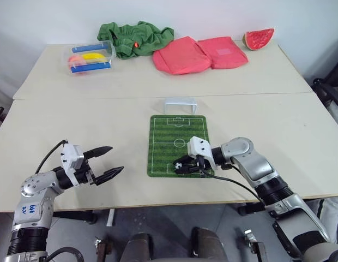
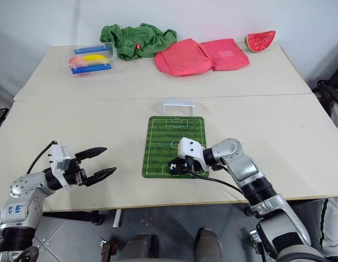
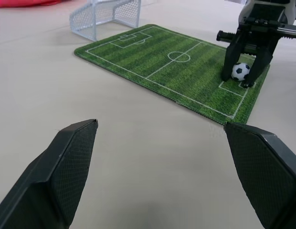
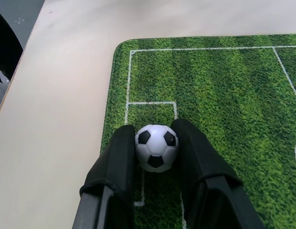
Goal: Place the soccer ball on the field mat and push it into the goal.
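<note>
The soccer ball sits low at the field mat's near end and would rest there, so it is time to open my right gripper now.
The field mat lies flat in the middle of the near table, and the white goal stands just past its far end. My right gripper is down at the mat's near end, shut on the soccer ball, which sits between its two black fingers over the near penalty box. The ball is at mat level; I cannot tell whether it touches. My left gripper hovers over bare table to the left of the mat, open and holding nothing.
On the far table lie a clear box of coloured items, a green cloth, red cloths and a watermelon slice. A seam separates the two tables just behind the goal.
</note>
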You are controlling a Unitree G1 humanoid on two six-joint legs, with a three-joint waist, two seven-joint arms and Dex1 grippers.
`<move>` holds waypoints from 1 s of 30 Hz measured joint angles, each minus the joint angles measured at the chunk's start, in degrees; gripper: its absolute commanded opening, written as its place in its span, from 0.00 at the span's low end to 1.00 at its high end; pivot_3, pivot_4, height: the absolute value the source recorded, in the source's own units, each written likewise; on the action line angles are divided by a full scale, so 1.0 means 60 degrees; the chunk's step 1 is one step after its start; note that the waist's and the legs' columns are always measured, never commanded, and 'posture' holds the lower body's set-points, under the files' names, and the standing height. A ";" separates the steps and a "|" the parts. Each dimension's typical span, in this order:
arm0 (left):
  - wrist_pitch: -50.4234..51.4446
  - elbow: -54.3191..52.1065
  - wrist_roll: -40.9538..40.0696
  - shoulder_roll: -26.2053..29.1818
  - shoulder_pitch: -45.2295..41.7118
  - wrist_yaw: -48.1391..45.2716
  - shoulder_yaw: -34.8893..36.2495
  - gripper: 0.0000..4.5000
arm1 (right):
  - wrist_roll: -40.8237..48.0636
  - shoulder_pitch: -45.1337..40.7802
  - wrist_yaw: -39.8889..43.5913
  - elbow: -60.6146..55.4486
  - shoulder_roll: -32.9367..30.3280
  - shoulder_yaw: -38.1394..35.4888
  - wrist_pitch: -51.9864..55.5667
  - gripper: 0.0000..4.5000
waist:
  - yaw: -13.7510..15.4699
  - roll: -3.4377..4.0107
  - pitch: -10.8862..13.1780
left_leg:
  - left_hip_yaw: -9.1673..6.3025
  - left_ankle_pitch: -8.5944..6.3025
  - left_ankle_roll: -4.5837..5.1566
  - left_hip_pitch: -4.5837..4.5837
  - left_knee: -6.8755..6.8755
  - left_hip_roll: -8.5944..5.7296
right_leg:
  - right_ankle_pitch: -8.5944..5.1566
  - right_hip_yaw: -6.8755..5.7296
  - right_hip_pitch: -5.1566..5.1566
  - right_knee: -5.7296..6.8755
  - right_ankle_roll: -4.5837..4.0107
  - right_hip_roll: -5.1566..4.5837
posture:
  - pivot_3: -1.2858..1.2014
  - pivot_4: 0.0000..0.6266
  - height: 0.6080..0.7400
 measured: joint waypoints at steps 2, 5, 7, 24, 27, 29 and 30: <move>0.0000 0.0001 0.0000 0.0000 -0.0104 0.0050 0.0000 1.00 | -0.0005 0.0001 0.0006 0.0011 0.0000 0.0000 -0.0058 0.19 | 0.0000 0.0000 0.0000 | 0.0000 0.0000 0.0000 0.0000 0.0000 0.0000 | 0.0000 0.0000 0.0000 0.0000 0.0000 0.0000 | 0.52 0.24 1.00; -0.0005 0.0015 0.0003 0.0000 -0.0197 0.0079 0.0000 1.00 | -0.0008 0.0000 0.0009 0.0023 0.0016 0.0000 -0.0075 0.26 | 0.0000 0.0000 0.0000 | 0.0000 0.0000 0.0000 0.0000 -0.0001 0.0000 | 0.0000 0.0000 0.0000 0.0000 0.0000 0.0000 | 0.52 0.24 1.00; -0.0006 0.0028 0.0005 0.0000 -0.0208 0.0092 -0.0001 1.00 | -0.0026 0.0000 0.0032 0.0071 0.0058 0.0000 -0.0131 0.41 | -0.0004 0.0000 0.0000 | 0.0000 0.0000 0.0000 0.0001 -0.0001 0.0000 | 0.0000 0.0000 0.0000 0.0000 0.0000 0.0000 | 0.52 0.24 1.00; -0.0010 0.0231 0.0008 0.0000 -0.0512 0.0196 -0.0003 1.00 | -0.0064 -0.0062 0.0288 -0.0201 0.0110 -0.0009 0.0132 0.60 | 0.0000 0.0000 0.0000 | 0.0000 0.0000 -0.0001 0.0002 0.0006 0.0000 | 0.0000 0.0001 0.0001 0.0007 0.0000 0.0000 | 0.52 0.24 1.00; -0.0034 0.0396 0.0023 -0.0001 -0.0641 0.0198 -0.0009 1.00 | 0.0020 -0.0231 0.0381 -0.0588 0.0062 -0.0043 0.0303 0.60 | -0.0003 0.0000 0.0000 | 0.0000 0.0000 -0.0001 0.0000 0.0006 0.0000 | 0.0000 0.0001 0.0000 0.0006 0.0000 0.0000 | 0.52 0.24 1.00; -0.0048 0.0430 0.0026 -0.0004 -0.0722 0.0196 -0.0014 1.00 | 0.0127 -0.0398 0.0394 -0.0950 -0.0028 -0.0187 0.0449 0.60 | 0.0001 0.0000 0.0000 | -0.0001 0.0000 -0.0001 0.0000 0.0004 0.0000 | 0.0000 0.0001 -0.0001 0.0005 0.0000 0.0000 | 0.52 0.24 1.00; -0.0060 0.0434 0.0027 -0.0006 -0.0774 0.0194 -0.0015 1.00 | 0.0176 -0.0473 0.0392 -0.1119 -0.0083 -0.0287 0.0545 0.60 | 0.0003 0.0000 0.0000 | -0.0001 0.0000 -0.0001 0.0000 0.0003 0.0000 | 0.0000 0.0000 -0.0001 0.0006 0.0000 0.0000 | 0.52 0.24 1.00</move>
